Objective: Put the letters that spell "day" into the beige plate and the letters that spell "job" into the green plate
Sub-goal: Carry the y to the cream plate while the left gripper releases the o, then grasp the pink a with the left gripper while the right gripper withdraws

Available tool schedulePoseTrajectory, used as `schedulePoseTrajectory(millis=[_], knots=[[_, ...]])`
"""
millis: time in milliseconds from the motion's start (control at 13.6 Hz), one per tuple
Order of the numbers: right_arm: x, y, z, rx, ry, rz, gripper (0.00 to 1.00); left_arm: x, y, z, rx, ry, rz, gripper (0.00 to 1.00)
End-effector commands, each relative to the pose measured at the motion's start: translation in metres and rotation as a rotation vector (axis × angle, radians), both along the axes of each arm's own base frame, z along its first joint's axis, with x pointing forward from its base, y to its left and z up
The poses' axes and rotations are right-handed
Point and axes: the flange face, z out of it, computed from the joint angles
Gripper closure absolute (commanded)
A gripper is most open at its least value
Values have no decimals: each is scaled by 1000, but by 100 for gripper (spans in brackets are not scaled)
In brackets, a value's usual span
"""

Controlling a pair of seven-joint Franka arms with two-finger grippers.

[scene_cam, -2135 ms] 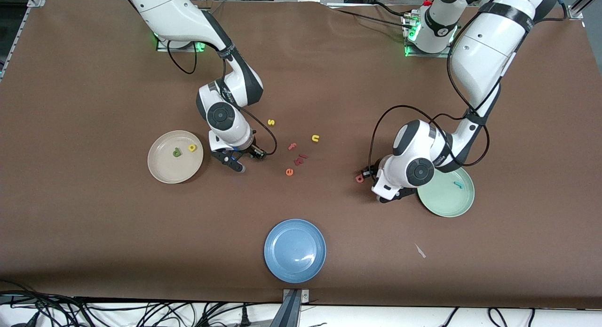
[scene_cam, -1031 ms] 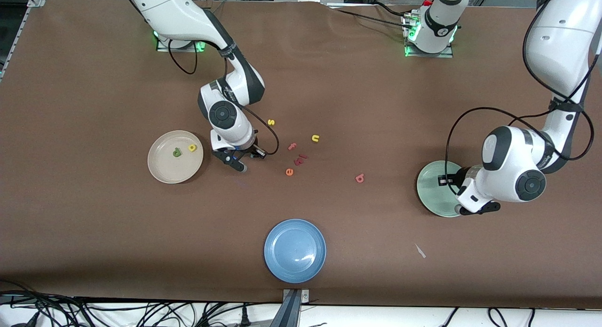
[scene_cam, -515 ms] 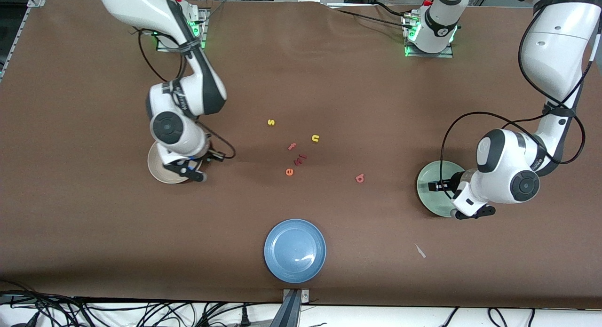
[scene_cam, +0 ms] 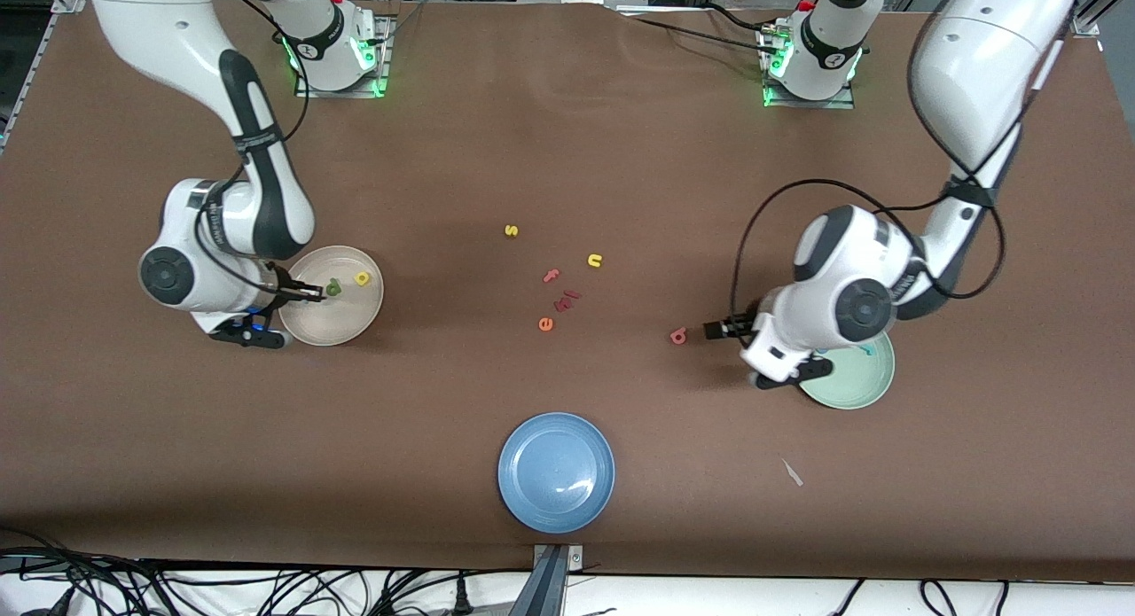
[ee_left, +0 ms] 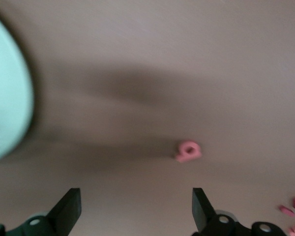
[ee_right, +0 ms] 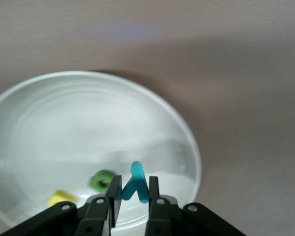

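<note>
The salmon-red b needs to go with the green plate (scene_cam: 856, 381) next, so my left gripper needs to grab the b by its round loop (scene_cam: 678, 338).
My right gripper (scene_cam: 310, 291) hangs over the beige plate (scene_cam: 341, 328), shut on the teal y (ee_right: 135, 184). The dark green d (scene_cam: 333, 287) and the yellow a (scene_cam: 362, 278) lie in that plate just under the fingers. My left gripper (scene_cam: 718, 330) stands wide open over bare table, between the salmon-red b (scene_cam: 678, 336) and the green plate (scene_cam: 856, 381); nothing sits between its fingers (ee_left: 69, 209). In the left wrist view the b (ee_left: 188, 151) lies ahead of the jaws. The teal j (scene_cam: 862, 350) lies in the green plate, which the left hand partly covers.
Loose letters lie mid-table: a yellow s (scene_cam: 511, 230), a yellow u (scene_cam: 594, 261), a pink f (scene_cam: 551, 276), dark red bits (scene_cam: 567, 299) and an orange e (scene_cam: 545, 323). A blue plate (scene_cam: 556, 471) sits nearest the front camera. A white scrap (scene_cam: 792, 472) lies nearby.
The left gripper opened over the green plate, then swung toward the salmon-red b. The right arm carried the teal y to the beige plate and its hand shifted toward its own table end.
</note>
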Motion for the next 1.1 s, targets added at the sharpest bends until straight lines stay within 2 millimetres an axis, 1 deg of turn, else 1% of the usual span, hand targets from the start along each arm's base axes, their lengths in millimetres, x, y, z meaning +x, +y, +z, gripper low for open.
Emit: schedulePoseTrajectory(millis=[0,74,147,221,294,442,515,589,663,736,883,957,1031], knots=[[1,11,-2,20,-9,19,0,9,-31,-17,-33,-65,6,11],[5,16,7,25,-16,19,0,9,-43,-30,-52,-98,-1,11],[10,23,24,36,-26,28,0,9,-46,-48,-46,-119,-10,17],[17,31,46,51,-30,43,0,6,-52,-61,-13,-129,-41,22],[27,36,75,66,-28,57,0,2,-56,-67,30,-144,-78,22],[45,50,127,86,1,86,0,1,-57,-73,62,-152,-96,29],[50,57,149,86,8,106,0,0,-57,-74,62,-148,-94,29],[57,62,173,90,-11,123,0,-4,-64,-78,61,-145,-105,38],[62,65,198,95,-20,136,0,-7,-70,-81,62,-140,-115,41],[62,68,219,89,-7,150,0,-8,-70,-84,64,-137,-117,41],[60,73,268,68,10,172,0,-11,-73,-88,66,-131,-123,41],[59,67,287,72,9,167,0,-11,-72,-88,68,-131,-123,41],[50,69,322,71,-39,177,0,-9,-70,-89,71,-133,-123,41]])
